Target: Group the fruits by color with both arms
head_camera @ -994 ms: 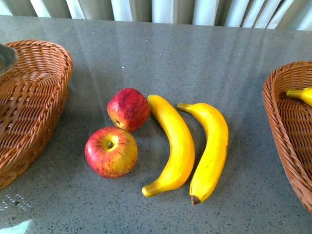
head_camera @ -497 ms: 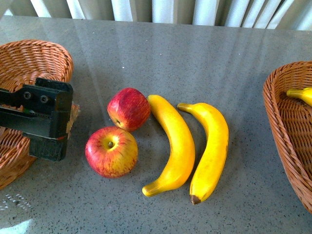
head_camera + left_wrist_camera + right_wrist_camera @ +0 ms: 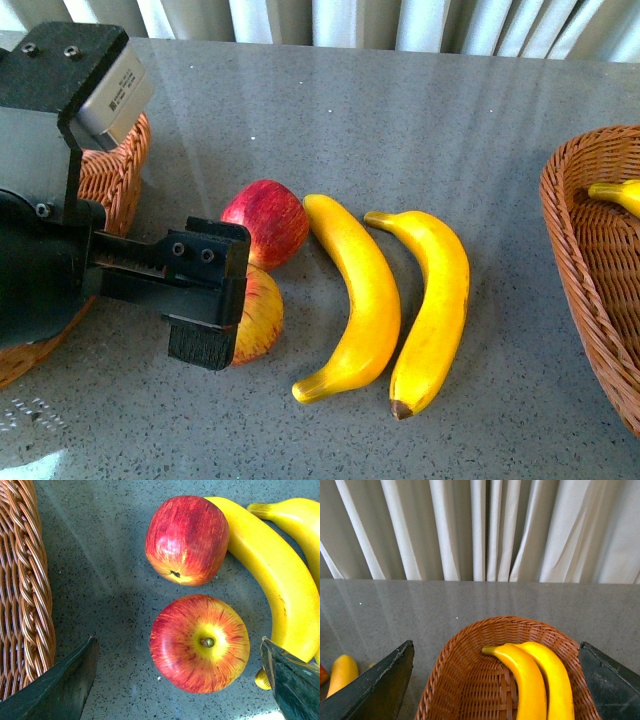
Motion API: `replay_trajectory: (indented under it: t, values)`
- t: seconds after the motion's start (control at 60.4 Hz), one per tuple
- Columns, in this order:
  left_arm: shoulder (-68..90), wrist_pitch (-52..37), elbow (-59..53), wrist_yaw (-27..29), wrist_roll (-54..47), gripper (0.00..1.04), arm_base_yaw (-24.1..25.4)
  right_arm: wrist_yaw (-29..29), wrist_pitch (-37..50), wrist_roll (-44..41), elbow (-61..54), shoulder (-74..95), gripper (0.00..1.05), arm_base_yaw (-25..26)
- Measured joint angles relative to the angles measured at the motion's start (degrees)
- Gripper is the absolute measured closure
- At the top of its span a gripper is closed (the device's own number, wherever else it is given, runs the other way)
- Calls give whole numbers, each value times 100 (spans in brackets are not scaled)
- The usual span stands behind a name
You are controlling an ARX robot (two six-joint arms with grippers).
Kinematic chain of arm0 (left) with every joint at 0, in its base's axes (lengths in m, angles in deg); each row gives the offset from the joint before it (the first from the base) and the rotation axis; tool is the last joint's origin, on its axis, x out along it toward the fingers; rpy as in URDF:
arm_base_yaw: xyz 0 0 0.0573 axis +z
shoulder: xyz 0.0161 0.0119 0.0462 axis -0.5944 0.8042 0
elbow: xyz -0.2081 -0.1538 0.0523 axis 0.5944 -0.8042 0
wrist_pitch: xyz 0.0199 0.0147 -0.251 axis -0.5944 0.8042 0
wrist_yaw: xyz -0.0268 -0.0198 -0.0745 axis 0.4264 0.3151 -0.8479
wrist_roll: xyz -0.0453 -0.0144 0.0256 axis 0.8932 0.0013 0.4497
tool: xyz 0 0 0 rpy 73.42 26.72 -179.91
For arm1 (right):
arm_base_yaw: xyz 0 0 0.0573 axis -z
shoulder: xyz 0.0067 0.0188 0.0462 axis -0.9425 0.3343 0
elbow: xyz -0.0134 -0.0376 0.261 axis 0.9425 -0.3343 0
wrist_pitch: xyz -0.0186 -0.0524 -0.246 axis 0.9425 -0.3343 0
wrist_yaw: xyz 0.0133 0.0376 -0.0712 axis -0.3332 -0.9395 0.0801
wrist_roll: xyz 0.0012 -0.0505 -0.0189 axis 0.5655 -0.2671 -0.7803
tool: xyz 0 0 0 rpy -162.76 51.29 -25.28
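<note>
My left gripper is going to grab the near apple by its round body (image 3: 258,310) next, to sort the red fruit into the wicker basket (image 3: 105,185).
Two red apples streaked with yellow lie on the grey table, the far apple (image 3: 268,222) (image 3: 187,539) and the near apple (image 3: 262,318) (image 3: 200,642). Right of them lie two long yellow bananas (image 3: 362,295) (image 3: 432,305) side by side. My left gripper (image 3: 205,300) (image 3: 180,690) is open and hovers over the near apple, which sits between its fingers without touching them. The black arm hides part of that apple in the front view. My right gripper (image 3: 495,682) is open above the right basket (image 3: 465,680), which holds two bananas (image 3: 525,680) (image 3: 555,680).
A wicker basket (image 3: 110,170) (image 3: 25,590) stands at the left, close to the left finger. The right basket (image 3: 590,270) sits at the table's right edge with a banana tip (image 3: 618,193) showing. Curtains hang behind the table.
My left arm has swung in from the left, over the left basket, and now stands over the near apple. The fruits have not moved.
</note>
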State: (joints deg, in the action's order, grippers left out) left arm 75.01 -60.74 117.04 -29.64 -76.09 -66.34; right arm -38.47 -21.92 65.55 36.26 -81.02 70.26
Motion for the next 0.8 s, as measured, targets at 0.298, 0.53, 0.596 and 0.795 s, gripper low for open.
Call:
replay_trajectory:
  t: [0.298,0.53,0.596,0.795]
  values:
    - [328,-168,39,68,-2,9,-37,0,0,2,0,0,9,0]
    - [573,-286,42,109,-4,9,-118,0,0,2,0,0,9,0]
    - [605,-295,42,107,-2,9,-144,0,0,0,0,0,9,0]
    - [610,-299,42,81,20,9,-212,0,0,2,0,0,9,0]
